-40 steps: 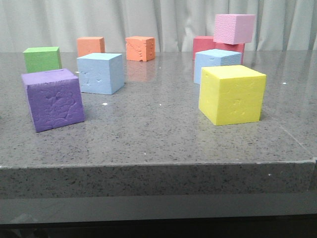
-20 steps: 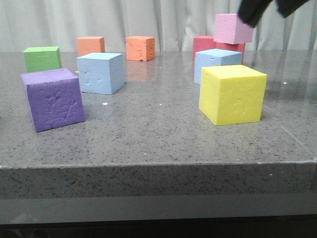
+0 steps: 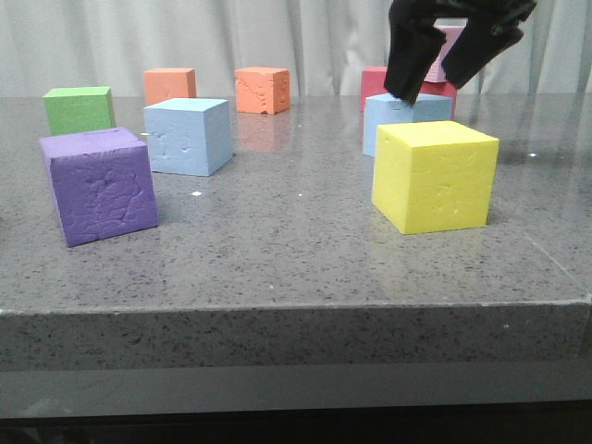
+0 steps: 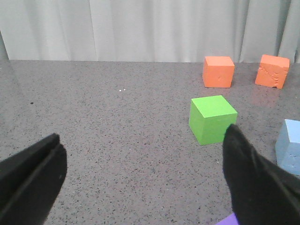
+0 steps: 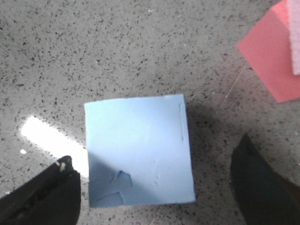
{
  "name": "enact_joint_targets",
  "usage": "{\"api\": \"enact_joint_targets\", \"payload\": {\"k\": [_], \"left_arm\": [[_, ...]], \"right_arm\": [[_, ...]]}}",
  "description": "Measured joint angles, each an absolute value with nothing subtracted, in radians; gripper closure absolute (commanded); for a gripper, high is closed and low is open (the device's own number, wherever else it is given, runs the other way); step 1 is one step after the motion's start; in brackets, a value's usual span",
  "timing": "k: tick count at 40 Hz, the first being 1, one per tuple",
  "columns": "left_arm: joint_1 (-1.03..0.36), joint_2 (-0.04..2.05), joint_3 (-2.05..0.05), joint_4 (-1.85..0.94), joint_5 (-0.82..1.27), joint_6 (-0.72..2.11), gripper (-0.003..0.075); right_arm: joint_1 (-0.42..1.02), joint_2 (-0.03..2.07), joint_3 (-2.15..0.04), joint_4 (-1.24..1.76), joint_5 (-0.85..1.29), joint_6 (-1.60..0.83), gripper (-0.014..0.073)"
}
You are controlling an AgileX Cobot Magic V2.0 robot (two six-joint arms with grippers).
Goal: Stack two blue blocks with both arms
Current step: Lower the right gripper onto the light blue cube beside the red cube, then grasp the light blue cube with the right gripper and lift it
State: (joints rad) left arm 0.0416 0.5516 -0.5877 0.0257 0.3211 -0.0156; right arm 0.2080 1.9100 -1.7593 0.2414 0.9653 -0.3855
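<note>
My right gripper's fingers stop above the blue block's sides, so it is too early to close. My right gripper lowers, then closes on the block.
Two pale blue blocks rest on the grey table. One blue block [image 3: 190, 136] stands left of centre, its corner also showing in the left wrist view [image 4: 289, 145]. The other blue block [image 3: 405, 117] sits behind the yellow cube [image 3: 435, 176], and from above it shows in the lower middle of the right wrist view [image 5: 139, 150]. My right gripper [image 3: 433, 74] hangs open just above this block, a finger on either side, touching nothing. My left gripper [image 4: 145, 180] is open over bare table, out of the front view.
A purple cube [image 3: 99, 185] stands front left and a green cube [image 3: 80, 109] behind it, also seen by the left wrist as the green cube [image 4: 212, 119]. Two orange cubes [image 3: 262, 90] sit at the back. A pink cube [image 3: 442, 57] tops red cubes [image 3: 379, 85] back right.
The right gripper came in from the top right and dropped down and left, now sitting over the rear blue block. No block has shifted.
</note>
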Motion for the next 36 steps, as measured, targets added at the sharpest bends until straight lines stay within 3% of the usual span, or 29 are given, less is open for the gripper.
{"api": "enact_joint_targets", "payload": {"k": [16,26,36], "left_arm": [[0.042,0.552,-0.588,0.026,0.321,-0.016,0.0066],[0.042,0.552,-0.588,0.026,0.321,-0.016,0.0066],[0.042,0.552,-0.588,0.026,0.321,-0.016,0.0066]], "right_arm": [[0.236,1.971,-1.766,0.244,0.965,-0.39,-0.0038],[0.238,1.971,-1.766,0.245,0.965,-0.39,0.0231],[0.238,1.971,-1.801,0.245,0.988,-0.39,0.0258]]}}
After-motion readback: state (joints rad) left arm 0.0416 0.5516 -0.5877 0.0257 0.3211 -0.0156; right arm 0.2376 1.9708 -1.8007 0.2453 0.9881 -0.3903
